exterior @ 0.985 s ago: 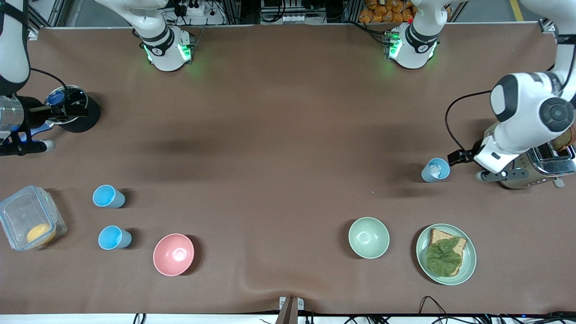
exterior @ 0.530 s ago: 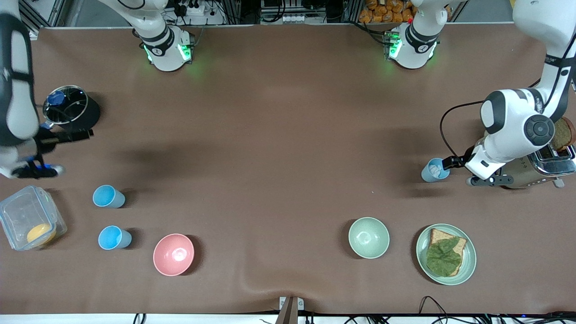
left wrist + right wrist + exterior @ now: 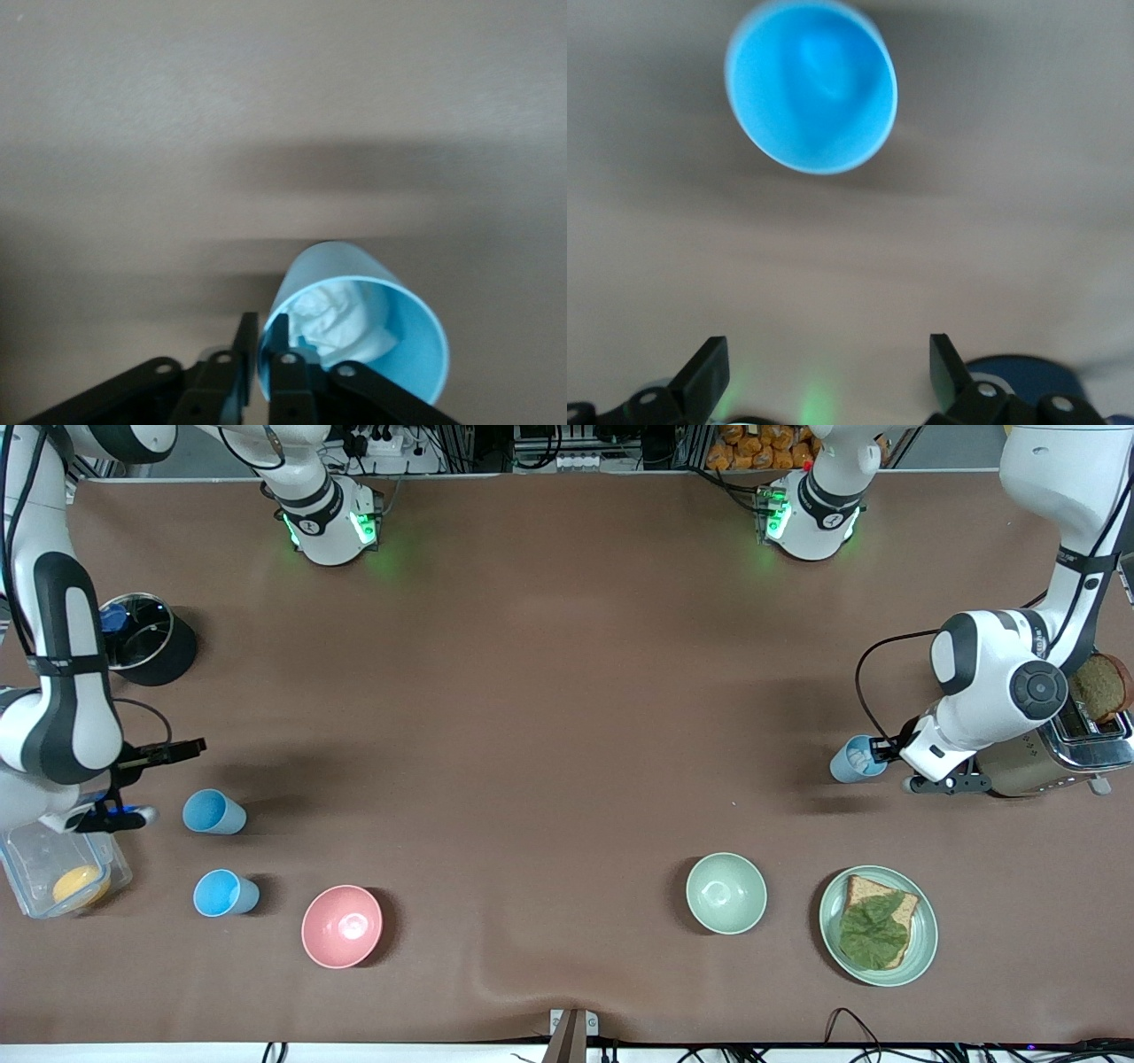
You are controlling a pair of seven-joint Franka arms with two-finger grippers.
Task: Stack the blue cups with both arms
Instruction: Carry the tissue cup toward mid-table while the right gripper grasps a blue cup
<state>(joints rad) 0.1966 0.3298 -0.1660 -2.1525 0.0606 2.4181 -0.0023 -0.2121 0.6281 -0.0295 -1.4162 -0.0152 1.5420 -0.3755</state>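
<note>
I should next grab the empty blue cup by its rim [image 3: 191,797] with my right gripper, so it can be stacked in the cup holding crumpled paper [image 3: 854,761].
Three blue cups stand on the brown table. One [image 3: 856,761], holding crumpled white paper [image 3: 341,320], is toward the left arm's end. My left gripper [image 3: 877,755] is shut on its rim; in the left wrist view [image 3: 263,335] one finger is inside the cup [image 3: 412,354] and one outside. Two empty cups [image 3: 213,812] [image 3: 226,893] stand toward the right arm's end. My right gripper [image 3: 152,783] is open and empty, beside the farther of these two cups. The right wrist view shows that cup [image 3: 811,84] ahead of the spread jaws [image 3: 826,361].
A pink bowl [image 3: 342,926] stands beside the nearer cup. A clear box [image 3: 53,868] and black pot [image 3: 146,639] are at the right arm's end. A pale green bowl [image 3: 726,893], a plate with bread [image 3: 877,926] and a toaster [image 3: 1059,753] are toward the left arm's end.
My right arm has swung from over the black pot down to beside the two empty cups. My left gripper has moved up to the paper-filled cup and closed on its rim.
</note>
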